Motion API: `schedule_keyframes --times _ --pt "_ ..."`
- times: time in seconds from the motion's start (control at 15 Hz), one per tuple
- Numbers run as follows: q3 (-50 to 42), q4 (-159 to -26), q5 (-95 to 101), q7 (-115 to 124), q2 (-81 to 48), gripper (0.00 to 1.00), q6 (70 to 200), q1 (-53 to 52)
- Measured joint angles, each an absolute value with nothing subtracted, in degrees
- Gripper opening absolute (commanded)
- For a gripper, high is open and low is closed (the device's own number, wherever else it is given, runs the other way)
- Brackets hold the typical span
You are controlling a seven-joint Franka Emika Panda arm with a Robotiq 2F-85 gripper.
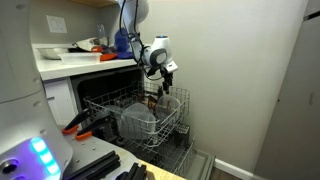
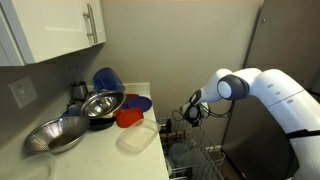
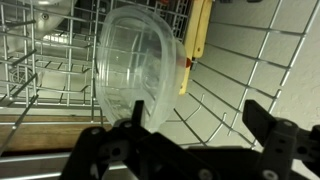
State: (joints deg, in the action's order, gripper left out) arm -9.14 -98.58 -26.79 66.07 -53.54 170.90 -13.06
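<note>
My open gripper is still above the clear container's rim, so I should lower it about 5 cm and move it about 3 cm outward, to the clear container's rim (image 1: 149, 111) (image 3: 163, 103), before I close it there.
My gripper (image 3: 200, 120) is open, and rack wires and part of a clear container show between its two black fingers. The clear plastic container (image 3: 135, 60) stands on its side in the wire dishwasher rack (image 3: 245, 70), reaching into the gap from the left; the left finger (image 3: 138, 116) overlaps its lower rim. A yellow utensil (image 3: 200, 35) stands upright to the right of the container. In both exterior views the gripper (image 1: 168, 72) (image 2: 192, 110) hangs above the pulled-out rack (image 1: 150, 118), pointing down into it.
On the counter (image 2: 110, 150) lie two metal bowls (image 2: 100, 103) (image 2: 55, 135), a red lid (image 2: 128, 117), a clear tub (image 2: 138, 138) and a blue lid (image 2: 108, 78). A white cabinet (image 2: 55, 30) hangs above. A wall (image 1: 240, 80) stands close behind the rack.
</note>
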Motion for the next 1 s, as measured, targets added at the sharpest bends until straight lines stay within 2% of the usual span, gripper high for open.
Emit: schedule_keyframes --times 0.33,1.0 --pt "-13.0 -98.4 -25.8 67.6 -55.9 1.00 172.8 -15.5" --pt "-8.9 -95.5 -25.8 67.6 -59.8 1.00 178.0 -13.7"
